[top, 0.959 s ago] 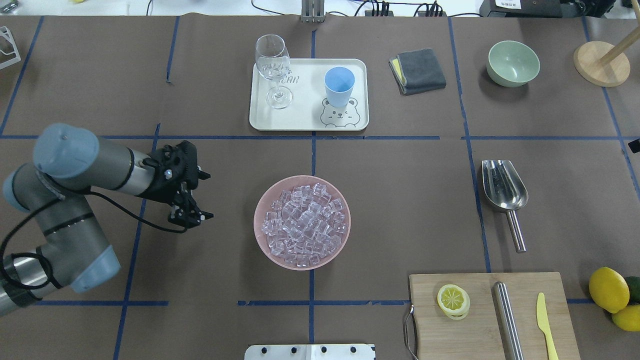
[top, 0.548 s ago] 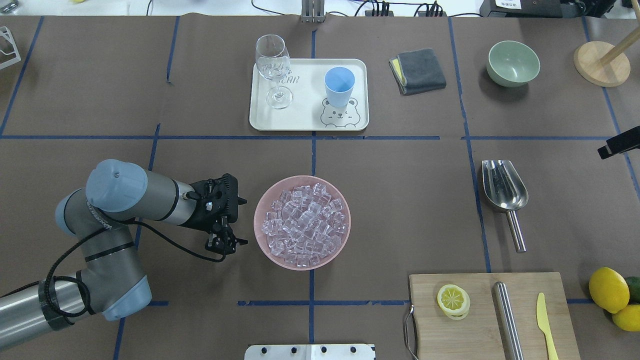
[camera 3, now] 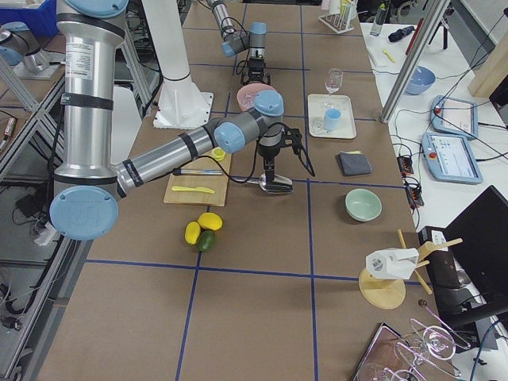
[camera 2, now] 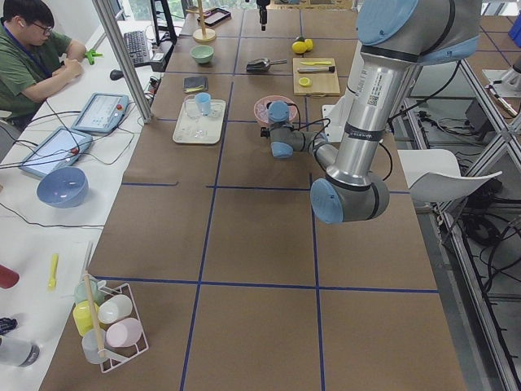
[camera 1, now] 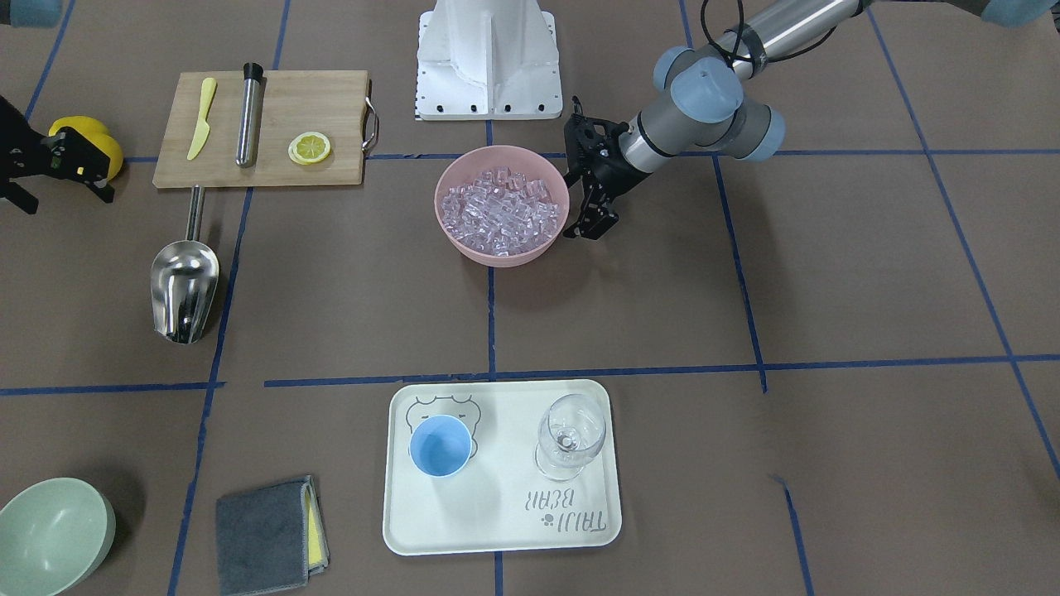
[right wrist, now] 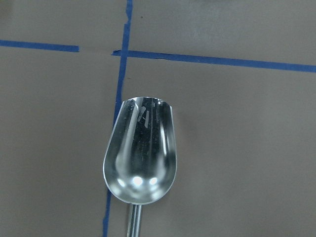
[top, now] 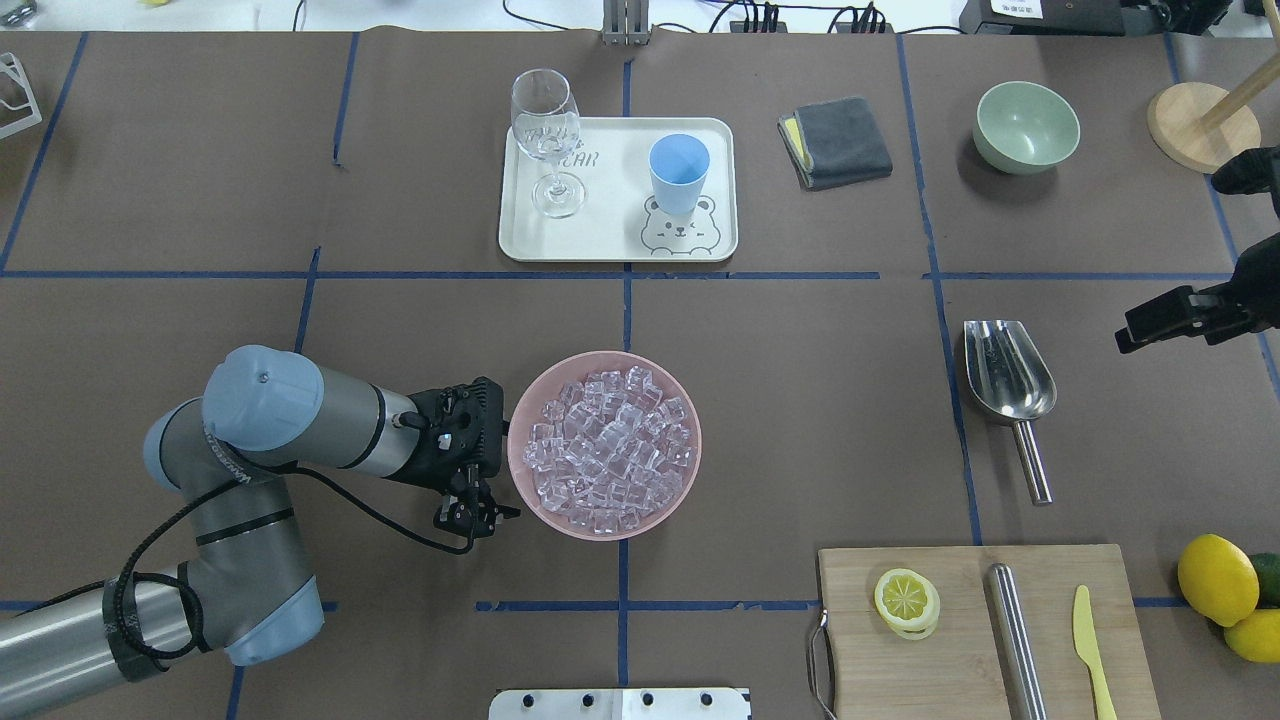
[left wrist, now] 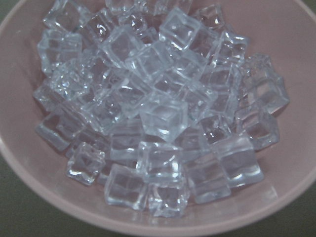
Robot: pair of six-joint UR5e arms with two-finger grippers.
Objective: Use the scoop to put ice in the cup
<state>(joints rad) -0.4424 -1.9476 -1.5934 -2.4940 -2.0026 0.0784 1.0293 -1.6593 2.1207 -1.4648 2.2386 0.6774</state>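
Observation:
The robot's right gripper will next grab the steel scoop by its thin handle (camera 1: 195,212), to scoop ice into the cup (camera 1: 440,444).
The ice (top: 605,450) is heaped in a pink bowl (top: 690,470) at the table's middle and fills the left wrist view (left wrist: 158,113). My left gripper (top: 478,515) hangs just outside the bowl's left rim, open and empty; it also shows in the front view (camera 1: 592,228). The light-blue cup (top: 679,170) stands upright on a white tray (top: 610,235). The steel scoop (top: 1008,370) lies flat at the right, handle toward me. My right gripper (top: 1175,318) hovers high over it, open and empty. The scoop (right wrist: 140,158) shows below in the right wrist view.
A wine glass (top: 545,130) shares the tray with the cup. A cutting board (top: 980,660) at front right carries a lemon slice (top: 906,600), a steel cylinder (top: 1015,640) and a yellow knife (top: 1090,640). Lemons (top: 1215,578), a green bowl (top: 1026,125) and a grey cloth (top: 835,140) lie around.
My left gripper has moved right and toward me, up to the pink bowl's left rim. My right gripper has come in from the right edge toward the scoop.

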